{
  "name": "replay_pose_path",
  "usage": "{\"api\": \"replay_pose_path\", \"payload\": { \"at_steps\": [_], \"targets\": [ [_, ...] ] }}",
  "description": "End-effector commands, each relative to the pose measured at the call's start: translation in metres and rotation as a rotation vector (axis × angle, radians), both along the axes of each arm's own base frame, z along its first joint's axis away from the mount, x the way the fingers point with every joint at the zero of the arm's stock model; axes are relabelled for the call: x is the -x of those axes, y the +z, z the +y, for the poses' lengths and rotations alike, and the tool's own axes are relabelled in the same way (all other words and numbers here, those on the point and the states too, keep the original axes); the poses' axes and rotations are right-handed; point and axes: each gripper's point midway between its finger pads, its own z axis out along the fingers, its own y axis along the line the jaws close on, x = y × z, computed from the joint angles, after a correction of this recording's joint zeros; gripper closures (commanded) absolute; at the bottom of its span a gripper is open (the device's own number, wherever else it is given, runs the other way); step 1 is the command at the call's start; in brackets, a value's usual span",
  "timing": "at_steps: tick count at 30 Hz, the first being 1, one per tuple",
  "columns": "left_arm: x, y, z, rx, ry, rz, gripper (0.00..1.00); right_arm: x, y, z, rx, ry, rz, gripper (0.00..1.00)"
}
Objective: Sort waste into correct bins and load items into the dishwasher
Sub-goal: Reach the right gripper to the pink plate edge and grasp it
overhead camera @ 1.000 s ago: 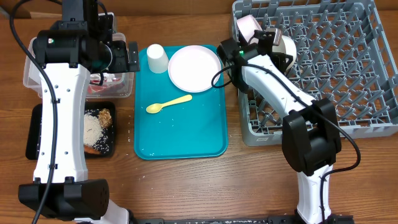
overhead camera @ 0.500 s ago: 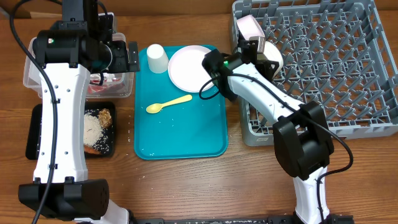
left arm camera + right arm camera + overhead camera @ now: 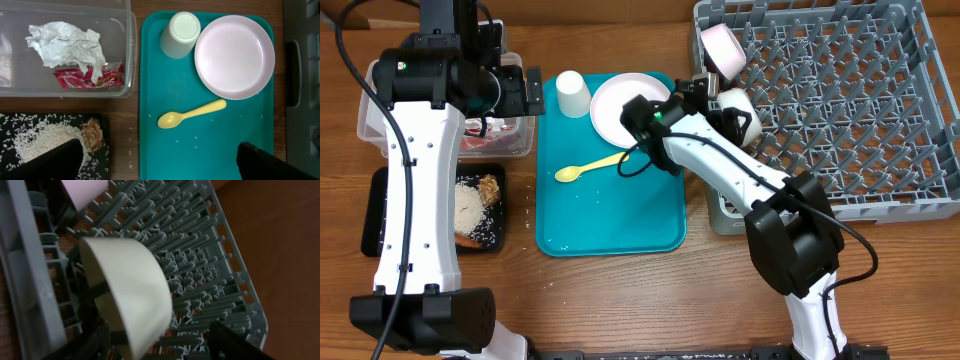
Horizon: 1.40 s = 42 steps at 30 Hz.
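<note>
I should grab the plate (image 3: 234, 55) next with my right gripper, by its rim on the side facing the dishwasher rack, so it can stand among the pegs.
A white bowl (image 3: 131, 292) lies on its side among the pegs at the left edge of the grey dishwasher rack (image 3: 860, 100). My right gripper (image 3: 160, 347) stands open around the bowl's lower rim, with its dark fingers (image 3: 235, 342) apart. From overhead, the right gripper (image 3: 718, 100) sits beside this bowl (image 3: 740, 112). A second, pinkish bowl (image 3: 723, 45) rests in the rack's far-left corner. My left gripper (image 3: 162, 165) hangs open and empty above the teal tray (image 3: 210, 145). The tray holds the plate (image 3: 234, 55), the upturned cup (image 3: 181, 34) and the yellow spoon (image 3: 190, 114).
The clear tub (image 3: 127, 60) holds crumpled paper (image 3: 67, 42) and a red wrapper (image 3: 92, 79). The black tray (image 3: 380, 215) holds rice (image 3: 45, 140) and brown food bits (image 3: 92, 136). Stray rice grains lie on the teal tray and the wood.
The right arm swung left and toward the rack's left edge, carrying the bowl. Its gripper has opened, leaving the bowl resting among the pegs. The left arm has not moved.
</note>
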Motion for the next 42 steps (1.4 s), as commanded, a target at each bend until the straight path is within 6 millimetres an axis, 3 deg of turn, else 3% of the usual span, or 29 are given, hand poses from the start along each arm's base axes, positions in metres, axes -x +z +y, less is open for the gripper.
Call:
{"api": "replay_pose_path", "payload": {
  "at_steps": [1, 4, 6, 12, 15, 18, 24, 33, 42],
  "targets": [
    [-0.002, -0.004, 0.000, -0.005, -0.005, 0.007, 0.00, -0.007, 0.040, 0.007, -0.128, -0.008, -0.087, 0.30],
    [-0.002, -0.004, 0.000, -0.005, -0.005, 0.007, 0.00, -0.009, 0.058, 0.016, -0.247, 0.000, -0.096, 0.29],
    [-0.002, -0.004, 0.000, -0.005, -0.005, 0.007, 0.00, -0.012, 0.062, 0.033, -0.366, 0.057, -0.038, 0.28],
    [-0.002, -0.004, 0.000, -0.005, -0.005, 0.007, 0.00, -0.004, 0.042, 0.132, -0.838, 0.350, 0.240, 0.24],
    [-0.002, -0.004, 0.000, -0.005, -0.005, 0.007, 0.00, -0.001, 0.034, 0.157, -0.954, 0.401, 0.287, 0.24],
    [-0.002, -0.004, 0.000, -0.005, -0.005, 0.007, 0.00, 0.000, 0.028, 0.164, -0.992, 0.409, 0.298, 0.25],
    [-0.002, -0.004, 0.000, -0.005, -0.005, 0.007, 0.00, -0.001, 0.001, 0.167, -1.066, 0.293, 0.273, 0.44],
    [-0.002, -0.004, 0.000, -0.005, -0.005, 0.007, 0.00, -0.008, -0.062, 0.155, -1.127, 0.072, 0.139, 0.48],
    [-0.002, -0.004, 0.000, -0.005, -0.005, 0.007, 0.00, -0.014, -0.092, 0.152, -1.176, -0.030, 0.047, 0.48]
  ]
}}
